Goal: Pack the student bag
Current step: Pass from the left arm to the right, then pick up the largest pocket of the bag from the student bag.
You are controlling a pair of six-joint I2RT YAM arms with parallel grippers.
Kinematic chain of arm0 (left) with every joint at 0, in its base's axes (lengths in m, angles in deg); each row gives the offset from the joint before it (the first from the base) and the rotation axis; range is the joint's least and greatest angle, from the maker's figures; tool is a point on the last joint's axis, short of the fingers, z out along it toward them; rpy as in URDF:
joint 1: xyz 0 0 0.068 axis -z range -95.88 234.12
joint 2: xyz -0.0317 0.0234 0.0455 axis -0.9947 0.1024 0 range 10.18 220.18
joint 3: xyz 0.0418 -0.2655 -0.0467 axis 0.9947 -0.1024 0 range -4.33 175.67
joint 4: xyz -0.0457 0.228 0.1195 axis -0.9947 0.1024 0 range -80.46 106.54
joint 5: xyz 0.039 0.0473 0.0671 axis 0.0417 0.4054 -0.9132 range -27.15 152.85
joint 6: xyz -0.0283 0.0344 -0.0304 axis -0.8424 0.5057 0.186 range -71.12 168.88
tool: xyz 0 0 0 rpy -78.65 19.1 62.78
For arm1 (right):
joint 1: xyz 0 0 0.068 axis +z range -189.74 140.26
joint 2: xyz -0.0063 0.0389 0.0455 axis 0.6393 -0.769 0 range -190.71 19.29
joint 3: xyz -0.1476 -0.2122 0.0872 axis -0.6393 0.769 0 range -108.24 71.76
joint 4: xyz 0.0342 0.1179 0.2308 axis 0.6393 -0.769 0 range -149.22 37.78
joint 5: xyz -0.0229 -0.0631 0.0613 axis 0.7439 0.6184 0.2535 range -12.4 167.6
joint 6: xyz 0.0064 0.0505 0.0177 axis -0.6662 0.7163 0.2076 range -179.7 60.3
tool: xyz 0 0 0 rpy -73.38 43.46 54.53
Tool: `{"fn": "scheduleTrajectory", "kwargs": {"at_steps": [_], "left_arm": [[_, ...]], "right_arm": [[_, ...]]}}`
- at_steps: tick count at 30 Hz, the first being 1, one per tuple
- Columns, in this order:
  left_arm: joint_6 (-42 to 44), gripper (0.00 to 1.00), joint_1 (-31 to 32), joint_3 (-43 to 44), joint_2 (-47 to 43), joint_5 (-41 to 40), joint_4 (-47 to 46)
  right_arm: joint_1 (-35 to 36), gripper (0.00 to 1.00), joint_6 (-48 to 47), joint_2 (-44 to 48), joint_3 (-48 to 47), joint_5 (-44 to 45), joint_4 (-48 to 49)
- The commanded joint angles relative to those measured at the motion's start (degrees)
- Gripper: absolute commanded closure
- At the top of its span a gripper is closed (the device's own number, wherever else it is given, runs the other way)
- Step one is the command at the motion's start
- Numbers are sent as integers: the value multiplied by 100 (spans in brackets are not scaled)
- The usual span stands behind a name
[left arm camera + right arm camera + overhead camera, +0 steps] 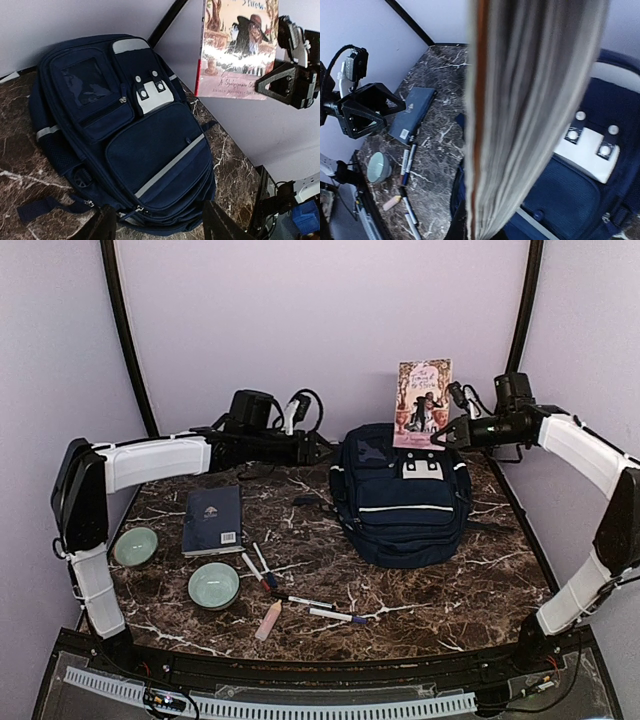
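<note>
The student bag needs its inside free to take the book, so my left gripper should next grab the bag by the fold at its near edge (382, 558) (162, 225).
The student bag (402, 500), a navy backpack with grey stripes, lies face up at the back right of the marble table; it also shows in the left wrist view (150, 145) and the right wrist view (580, 190). My right gripper (443, 436) is shut on the lower corner of a pink paperback book (423, 403) and holds it upright above the bag's top end. The book's page edge fills the right wrist view (530, 100). My left gripper (320, 450) is open and empty, just left of the bag's top; its dark fingers (105, 225) frame the bag's lower edge.
A flat navy book (212, 520) lies at the left. Two pale green bowls (134, 546) (213, 585) sit near the left front. Several pens (258, 568) (338, 617) and a pink marker (268, 620) lie in front of the middle.
</note>
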Motion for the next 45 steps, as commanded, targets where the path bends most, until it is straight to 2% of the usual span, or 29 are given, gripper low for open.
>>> {"fn": "scheduleTrajectory", "kwargs": {"at_steps": [1,7,10,15,23,36,38,40,43,45], "left_arm": [[1560,39,679,1009,565,-381,876],[3265,41,1588,1960,1429,-360,1407],[3690,40,1899,2300,1797,-316,1589],[3845,34,2243,2728,2328,-628,1747],[3884,30,2394,3855,3243,-1847,2428],[4253,31,2394,4454,3899,-2118,2708],[4278,33,2394,4456,3904,-2069,2724],[4292,40,2394,4470,3898,-2078,2720],[4301,53,2393,4521,3904,-2095,2658],[4250,67,2394,4565,3901,-2148,2596]], "right_arm": [[-444,100,-1093,796,397,798,-690],[-1398,100,-1378,1425,877,785,-1062],[-1776,100,-1552,1570,1097,669,-1245],[-2189,100,-1622,1715,1518,479,-1248],[-2248,100,-1578,1629,1685,208,-1200],[-2248,100,-1574,1672,1911,75,-1162],[-2246,100,-1574,1672,1897,70,-1192],[-2248,100,-1573,1685,1880,84,-1206],[-2247,100,-1610,1713,1826,69,-1254],[-2248,100,-1632,1756,1801,40,-1303]]}}
